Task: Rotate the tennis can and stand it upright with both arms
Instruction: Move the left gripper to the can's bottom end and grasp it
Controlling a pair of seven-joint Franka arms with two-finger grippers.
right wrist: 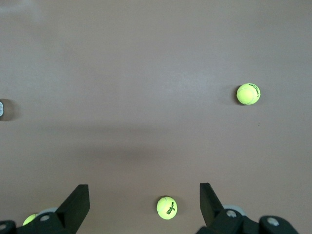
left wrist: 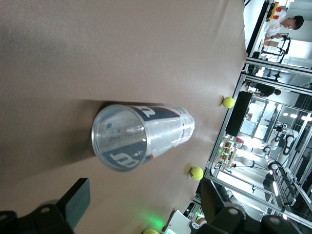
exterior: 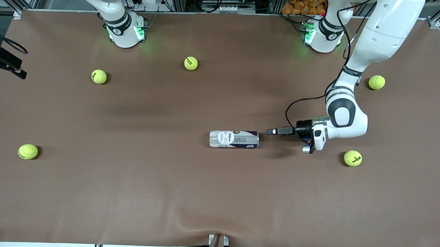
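The closed base of the tennis can should stay free to stand on. My left gripper will grab the tennis can by its round rim point(exterior: 258, 139) point(left wrist: 120, 138).
The tennis can point(exterior: 234, 139) lies on its side near the middle of the brown table, with a white, navy and red label. My left gripper point(exterior: 271, 131) is low over the table, beside the can's end toward the left arm's end of the table, with a small gap between them. In the left wrist view the can point(left wrist: 141, 134) shows end-on with its round rim facing my left gripper point(left wrist: 146, 202), which is open and empty. My right gripper point(right wrist: 144, 204) is open and empty, high over bare table. It shows at the left edge of the front view.
Several yellow-green tennis balls lie scattered on the table. One ball point(exterior: 352, 158) is close to the left arm's wrist and another point(exterior: 376, 82) is by its forearm. Others point(exterior: 191, 63) point(exterior: 99, 76) lie near the right arm's base. One ball point(right wrist: 166, 207) shows between the right fingers.
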